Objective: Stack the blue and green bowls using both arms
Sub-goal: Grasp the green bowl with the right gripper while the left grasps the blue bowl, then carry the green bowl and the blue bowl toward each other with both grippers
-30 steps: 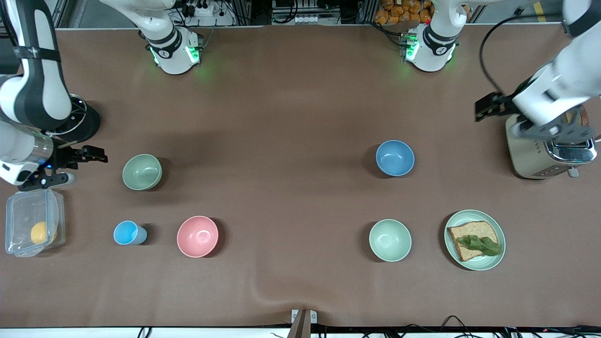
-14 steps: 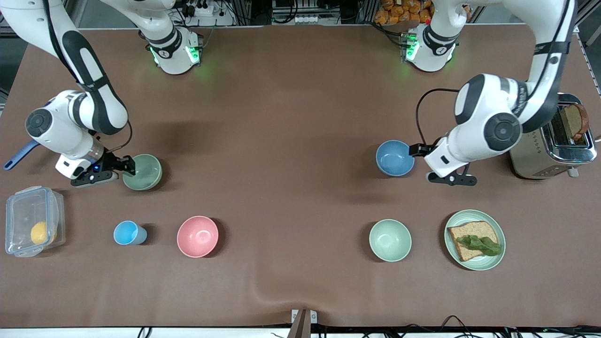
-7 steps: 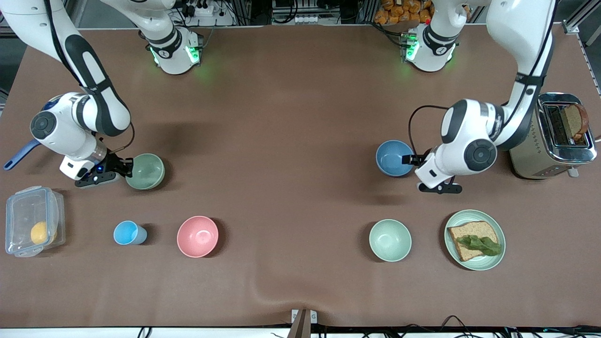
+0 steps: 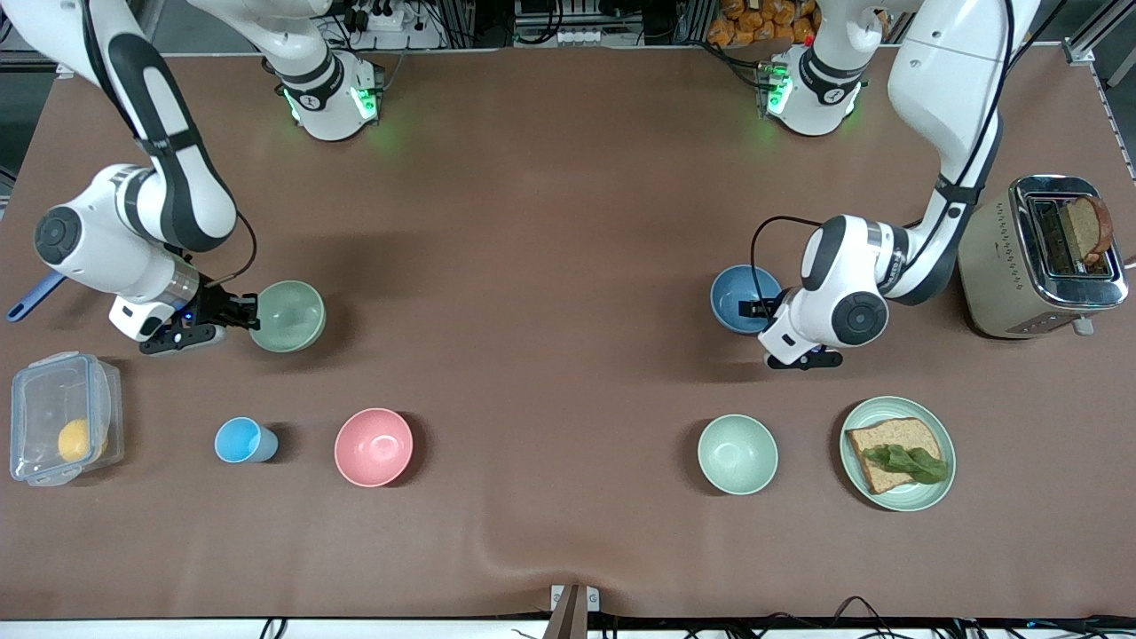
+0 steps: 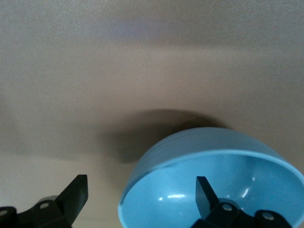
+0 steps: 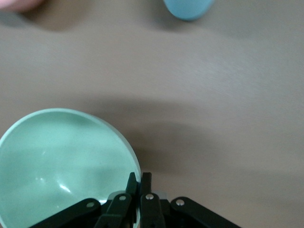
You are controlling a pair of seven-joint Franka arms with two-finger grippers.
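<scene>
The robot will next use its left gripper to grab the blue bowl by its rim [image 4: 780,286], so that it can stack the blue bowl in the green bowl.
The sage-green bowl [image 4: 288,316] is toward the right arm's end of the table. My right gripper [image 4: 249,313] is shut on the rim nearest that end, and the right wrist view shows both fingers pinching the rim [image 6: 138,183] of the green bowl [image 6: 61,161]. The bowl looks slightly tilted and raised. The blue bowl [image 4: 738,296] sits toward the left arm's end. My left gripper [image 4: 763,311] is open and straddles its rim. In the left wrist view one finger [image 5: 205,192] is inside the blue bowl [image 5: 228,161] and the other is outside it.
A pink bowl [image 4: 374,446] and a light-blue cup [image 4: 244,440] lie nearer the front camera than the green bowl. A pale mint bowl [image 4: 737,453] and a plate with bread [image 4: 897,453] lie nearer than the blue bowl. A toaster [image 4: 1043,257] and a clear container [image 4: 62,430] stand at the table's ends.
Both arms came down to their bowls. My right gripper shut on the green bowl's rim and moved it toward the table's middle. My left gripper slid onto the blue bowl's rim.
</scene>
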